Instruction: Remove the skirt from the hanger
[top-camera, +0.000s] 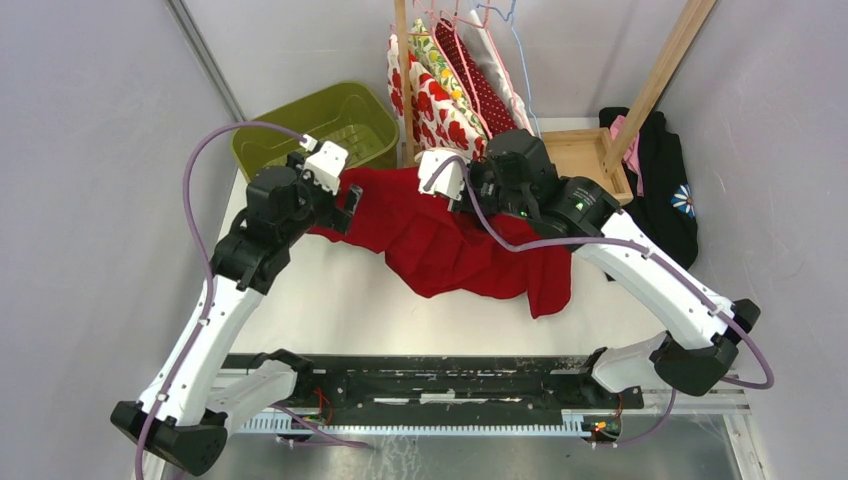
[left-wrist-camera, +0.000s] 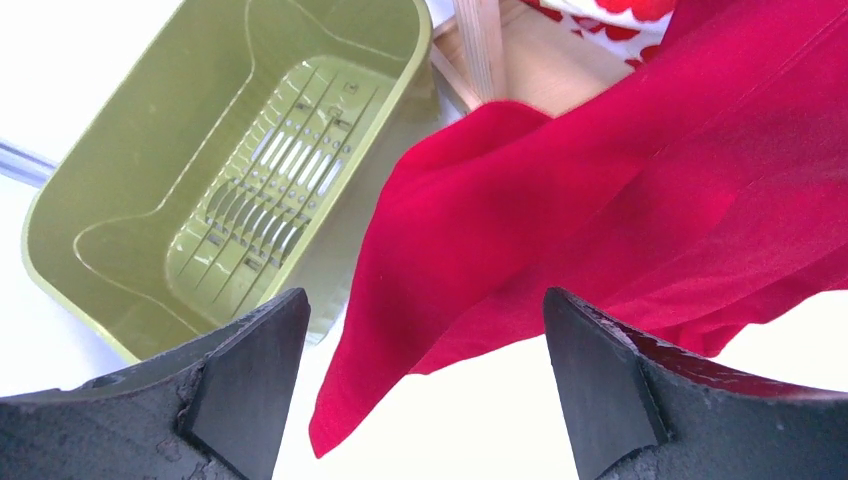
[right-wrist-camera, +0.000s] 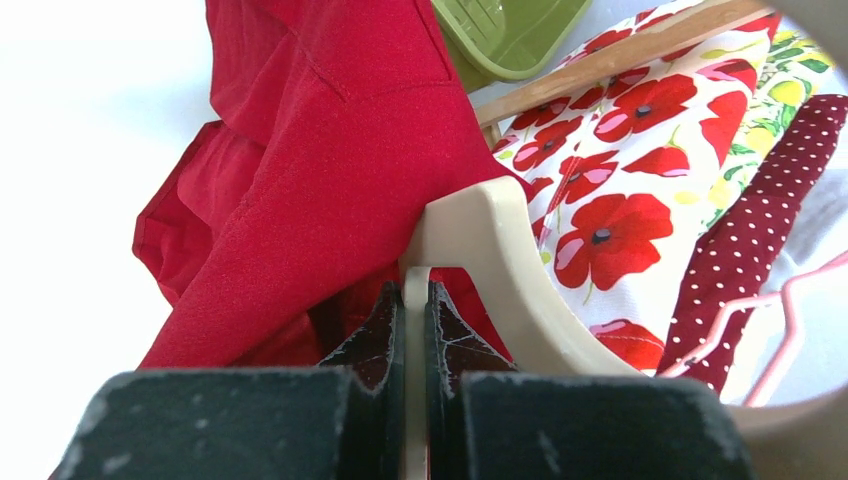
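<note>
My right gripper holds the hanger. My left gripper should next grab the skirt's corner beside the basket, away from the hanger, to pull the skirt (top-camera: 450, 245) off the hanger.
The red skirt (top-camera: 450, 245) hangs in the air above the table between my two arms. In the right wrist view the skirt (right-wrist-camera: 320, 150) still drapes over one end of a cream plastic hanger (right-wrist-camera: 500, 250). My right gripper (right-wrist-camera: 415, 295) is shut on a thin cream rib of that hanger. My left gripper (left-wrist-camera: 422, 315) stands wide open just above the skirt's left corner (left-wrist-camera: 620, 170), with nothing between its fingers. From above, the left gripper (top-camera: 345, 205) sits at the skirt's left edge and the right gripper (top-camera: 460, 195) at its top middle; the hanger is hidden there.
An olive green basket (top-camera: 320, 125) stands at the back left, close to the left gripper (left-wrist-camera: 200, 170). A wooden rack (top-camera: 580, 155) at the back holds several patterned garments (top-camera: 445, 85) on pink hangers. A black garment (top-camera: 665, 190) lies at the right.
</note>
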